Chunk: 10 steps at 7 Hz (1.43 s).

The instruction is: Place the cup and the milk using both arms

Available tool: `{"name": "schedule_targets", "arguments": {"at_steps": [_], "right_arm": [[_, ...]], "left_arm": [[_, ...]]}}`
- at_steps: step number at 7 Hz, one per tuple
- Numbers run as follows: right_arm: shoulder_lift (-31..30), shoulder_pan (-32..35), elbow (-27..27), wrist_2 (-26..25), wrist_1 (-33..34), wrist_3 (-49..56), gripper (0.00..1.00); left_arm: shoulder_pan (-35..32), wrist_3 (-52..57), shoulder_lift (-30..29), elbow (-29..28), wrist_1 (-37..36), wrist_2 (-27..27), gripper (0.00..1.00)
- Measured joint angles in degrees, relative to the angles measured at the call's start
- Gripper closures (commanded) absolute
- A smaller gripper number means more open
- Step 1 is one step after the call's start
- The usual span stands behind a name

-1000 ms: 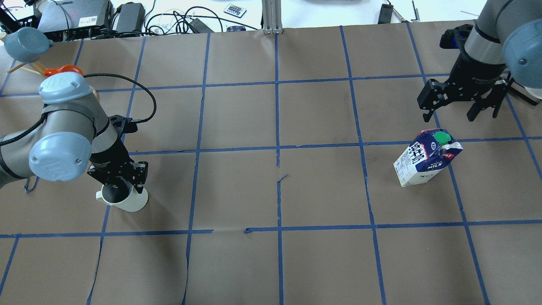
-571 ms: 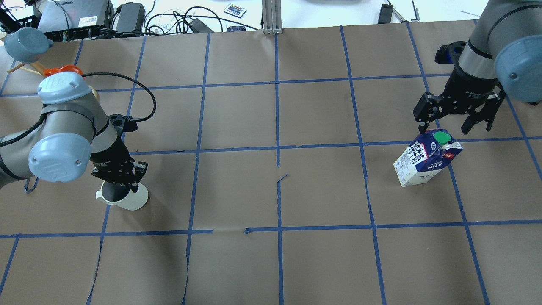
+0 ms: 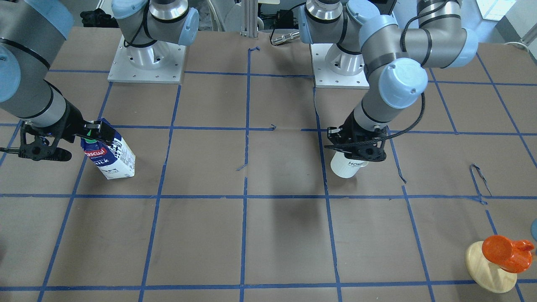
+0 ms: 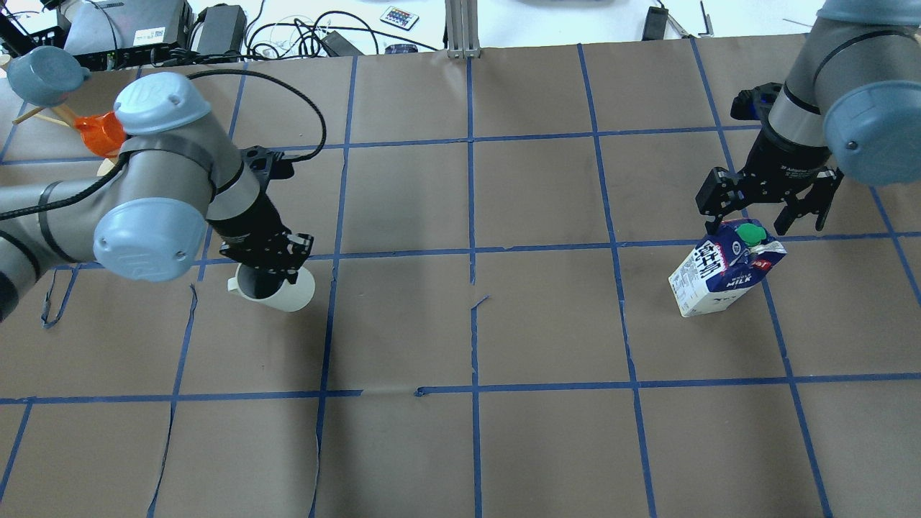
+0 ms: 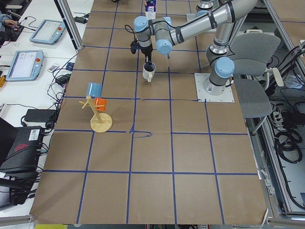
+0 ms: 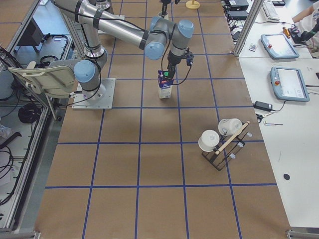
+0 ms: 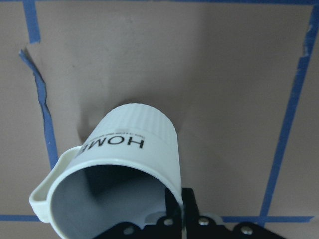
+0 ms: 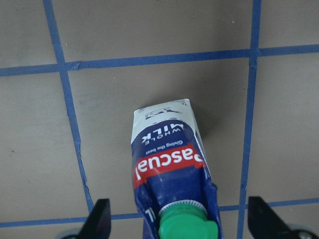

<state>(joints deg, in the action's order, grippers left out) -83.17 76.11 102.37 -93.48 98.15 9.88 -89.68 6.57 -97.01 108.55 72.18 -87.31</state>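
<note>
My right gripper needs to grab the milk carton by its gable top [image 3: 95, 131] next, so that it can place the carton beside the cup [image 3: 346, 166].
The white ribbed cup [image 4: 282, 293] with "HOME" lettering [image 7: 130, 149] hangs from my left gripper [image 4: 266, 260], which is shut on its rim with one finger inside. It seems slightly above the paper and also shows in the front view [image 3: 347, 166]. The milk [image 4: 722, 275], a blue and white carton with a green cap, stands upright on the right [image 3: 112, 160]. My right gripper [image 4: 760, 218] is open, with its fingers on either side of the carton's top and not touching it. In the right wrist view the fingers [image 8: 99, 219] flank the cap.
A wooden stand with an orange cup [image 3: 501, 251] and a blue cup [image 4: 43, 72] is at the far left. A rack with white cups [image 6: 222, 139] stands beyond the right end. Cables and electronics [image 4: 216, 29] line the far edge. The arm bases [image 3: 147, 63] are at the near edge.
My left gripper has carried the cup away from me and toward the table's middle. My right gripper has come down and nearer, over the milk's top, and is still open.
</note>
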Motion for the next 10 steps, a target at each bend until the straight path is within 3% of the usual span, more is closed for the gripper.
{"name": "schedule_targets", "arguments": {"at_steps": [1,3,4,7,10], "right_arm": [[0.06,0.0,0.21,0.01,0.03,0.18,0.08],[0.1,0.0,0.34,-0.29,-0.37,1.33,0.27],[0.11,0.0,0.37,-0.41,-0.68,1.59,0.41],[0.06,0.0,0.4,-0.43,-1.52,1.64,0.65],[-0.11,0.0,-0.28,0.18,-1.64,1.11,0.66]], "left_arm": [[-5.69,-3.84,-1.41,-3.72,0.6,0.47,1.0],[-16.15,-15.1,-5.23,-9.52,0.77,0.78,1.0],[-20.93,-20.71,-7.14,-11.12,0.54,0.97,1.0],[-28.89,-32.62,-9.94,-12.46,0.89,2.88,1.0],[-29.73,-34.81,-11.74,-11.39,0.53,3.46,1.0]]}}
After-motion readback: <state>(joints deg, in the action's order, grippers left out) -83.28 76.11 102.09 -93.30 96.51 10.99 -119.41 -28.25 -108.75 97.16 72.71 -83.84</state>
